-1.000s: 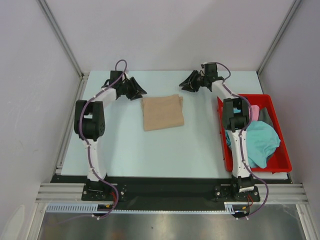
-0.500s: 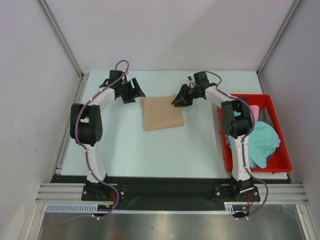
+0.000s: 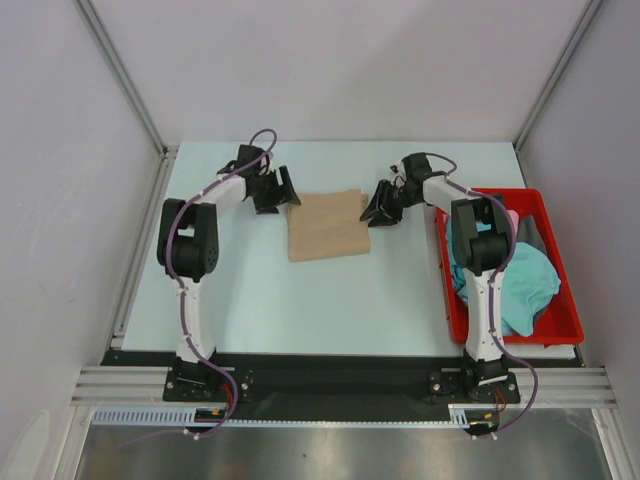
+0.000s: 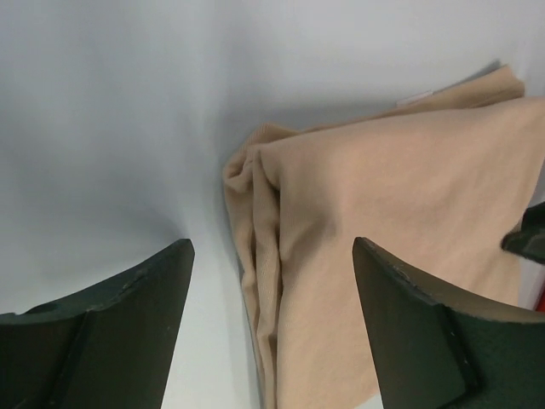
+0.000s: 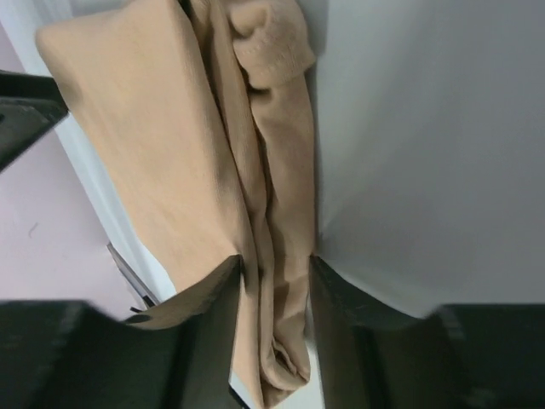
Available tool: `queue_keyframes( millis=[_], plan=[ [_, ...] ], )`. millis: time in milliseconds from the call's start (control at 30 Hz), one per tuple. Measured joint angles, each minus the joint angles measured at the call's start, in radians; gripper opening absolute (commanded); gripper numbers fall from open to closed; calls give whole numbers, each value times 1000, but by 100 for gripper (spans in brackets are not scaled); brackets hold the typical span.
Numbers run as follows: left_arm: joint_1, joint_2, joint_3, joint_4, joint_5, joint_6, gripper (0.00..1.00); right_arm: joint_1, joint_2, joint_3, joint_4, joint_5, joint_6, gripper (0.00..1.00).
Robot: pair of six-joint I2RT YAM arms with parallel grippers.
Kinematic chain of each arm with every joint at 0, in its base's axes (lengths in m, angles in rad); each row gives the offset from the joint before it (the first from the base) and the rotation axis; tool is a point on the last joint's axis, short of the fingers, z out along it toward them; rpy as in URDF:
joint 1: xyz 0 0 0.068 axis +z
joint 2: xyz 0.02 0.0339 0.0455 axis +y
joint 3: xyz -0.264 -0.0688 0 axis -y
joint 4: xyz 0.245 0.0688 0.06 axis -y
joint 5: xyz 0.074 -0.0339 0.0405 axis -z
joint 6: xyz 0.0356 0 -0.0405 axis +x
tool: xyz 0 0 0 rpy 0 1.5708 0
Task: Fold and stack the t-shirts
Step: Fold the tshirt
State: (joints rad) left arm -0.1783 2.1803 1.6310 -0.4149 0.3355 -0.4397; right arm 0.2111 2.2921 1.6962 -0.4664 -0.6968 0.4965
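Observation:
My fingers hover above the bunched edge between them in the left wrist view, so I should lower my left gripper before I close on it.
A tan t-shirt (image 3: 325, 228) lies folded in the middle of the table. My left gripper (image 3: 287, 193) is open at its far left corner. In the left wrist view the left gripper (image 4: 271, 251) straddles the shirt's bunched left edge (image 4: 264, 256) without pinching it. My right gripper (image 3: 374, 212) is at the shirt's right edge. In the right wrist view the right gripper (image 5: 272, 266) has its jaws part open over the folded layers of the tan shirt (image 5: 153, 128), cloth filling the gap. A teal t-shirt (image 3: 520, 285) and a pink one (image 3: 510, 222) lie crumpled in the bin.
A red plastic bin (image 3: 562, 268) stands at the table's right edge, beside the right arm. Grey walls and metal rails enclose the table on the left, back and right. A dark part of the other gripper (image 4: 528, 239) shows past the shirt.
Both grippers came down from the back of the table to the tan shirt's far corners. The right one is part open at the right edge. The shirt has barely shifted.

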Motion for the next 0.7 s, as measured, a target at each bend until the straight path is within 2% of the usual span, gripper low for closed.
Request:
queue_keyframes(
  millis=[100,300,500,700],
  plan=[
    [-11,22,32,-6,-13,3,82,1,-19,10,-51,11,-13,52],
    [-18,44,66,-23,-20,5,81,-2,-187,-1,-128,27,-45,54],
    [-23,44,61,-19,-20,23,77,-44,-443,-122,-115,10,-48,54],
    [-32,48,60,-13,-12,24,72,-94,-535,-274,-106,2,-53,54]
  ],
)
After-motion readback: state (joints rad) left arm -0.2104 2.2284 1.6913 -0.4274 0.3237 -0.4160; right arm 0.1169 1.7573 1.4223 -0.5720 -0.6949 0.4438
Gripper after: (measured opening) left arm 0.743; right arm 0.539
